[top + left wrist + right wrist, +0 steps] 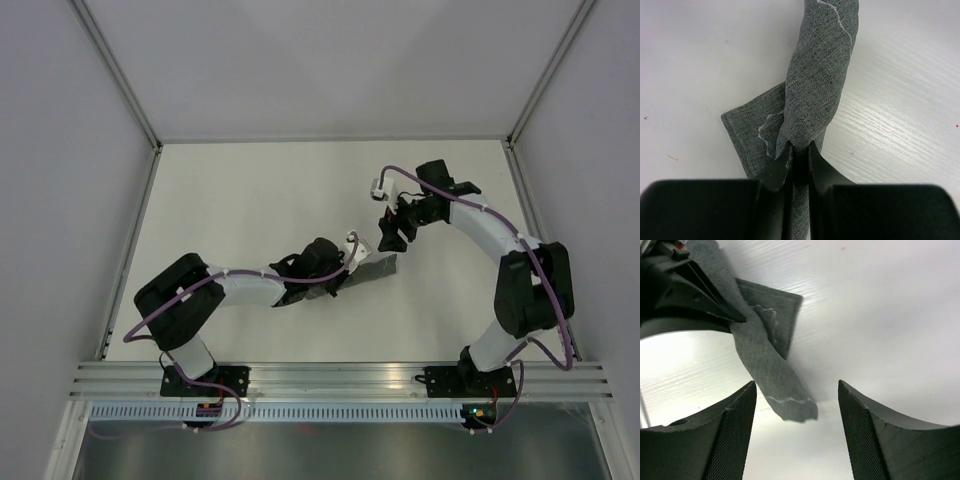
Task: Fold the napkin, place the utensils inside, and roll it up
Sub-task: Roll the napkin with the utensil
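Observation:
I should grab the rolled napkin across its body by the flap point(360, 275) point(762, 354) with my right gripper next. That will keep the napkin rolled and free my left gripper.
The napkin point(376, 267) is a dark grey cloth rolled into a thick tube with a flat flap sticking out at one side. It lies on the white table near the middle. In the left wrist view the roll point(820, 80) runs away from me and my left gripper point(800, 150) is shut on its middle part. My right gripper point(392, 232) is open and empty just beyond the roll's far end; in its view point(797, 395) the roll's end point(785, 390) lies between the fingers, apart from both. No utensils show.
The white table point(250, 200) is walled by pale panels on three sides. An aluminium rail point(340, 378) with both arm bases runs along the near edge.

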Available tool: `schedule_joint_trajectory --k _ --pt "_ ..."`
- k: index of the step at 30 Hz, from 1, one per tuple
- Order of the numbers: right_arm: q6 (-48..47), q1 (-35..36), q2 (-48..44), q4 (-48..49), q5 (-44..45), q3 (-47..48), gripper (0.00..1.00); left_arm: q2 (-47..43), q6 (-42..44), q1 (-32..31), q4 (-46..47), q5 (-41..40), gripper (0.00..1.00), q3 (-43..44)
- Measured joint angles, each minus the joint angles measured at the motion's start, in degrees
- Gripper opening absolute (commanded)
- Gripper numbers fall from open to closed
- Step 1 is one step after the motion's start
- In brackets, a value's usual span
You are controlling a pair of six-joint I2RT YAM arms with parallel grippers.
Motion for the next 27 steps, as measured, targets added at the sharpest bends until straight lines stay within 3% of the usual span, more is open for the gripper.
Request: schedule_joint_trajectory --k 11,22,27 --pt "-3.63 0.24 -29.20 16.92 4.74 -27.67 0.78 2.91 -6.45 7.15 -1.92 14.23 0.04 3.04" --pt "-7.41 17.79 -32.41 28.74 17.53 -38.53 0.80 9.44 -8.98 11.45 -7.32 27.89 0.05 10.56" --pt "-8.66 21.40 -30.47 34.56 22.75 -41.66 0.81 11.91 -9.27 12.90 -9.86 33.03 0.05 13.29"
